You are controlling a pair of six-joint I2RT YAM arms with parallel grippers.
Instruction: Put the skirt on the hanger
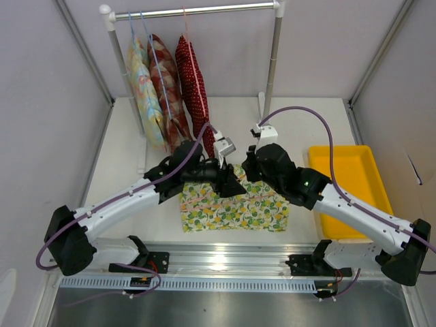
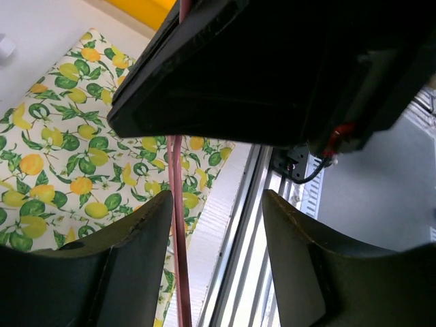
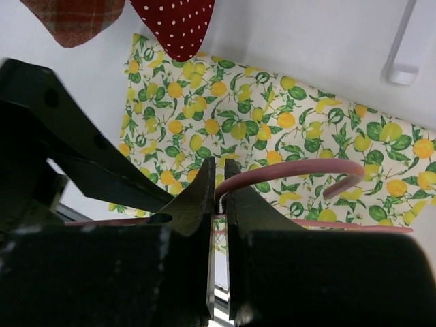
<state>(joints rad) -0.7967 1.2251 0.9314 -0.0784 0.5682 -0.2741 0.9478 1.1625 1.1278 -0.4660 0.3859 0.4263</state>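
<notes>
The hanger's side wire beside the base of its hook is the part my left gripper should grip next. The hanger's far side then stays free to enter the skirt (image 1: pixel 231 208).
The lemon-print skirt (image 1: pixel 231 208) lies flat on the table in front of both arms; it also shows in the left wrist view (image 2: pixel 68 157) and the right wrist view (image 3: pixel 204 102). My right gripper (image 3: pixel 219 170) (image 1: pixel 250 170) is shut on the pink wire hanger (image 3: pixel 293 169) at the base of its hook and holds it above the skirt. My left gripper (image 2: pixel 218 204) (image 1: pixel 228 185) is open. The hanger's wire (image 2: pixel 178 225) runs between its fingers, close to the left finger (image 2: pixel 129 259), and is not pinched.
A yellow tray (image 1: pixel 347 191) sits at the right. A clothes rail (image 1: pixel 197 10) at the back carries a pastel floral garment (image 1: pixel 145 88), a plaid one (image 1: pixel 167 82) and a red dotted one (image 1: pixel 194 82). A metal rail (image 1: pixel 225 262) lines the near edge.
</notes>
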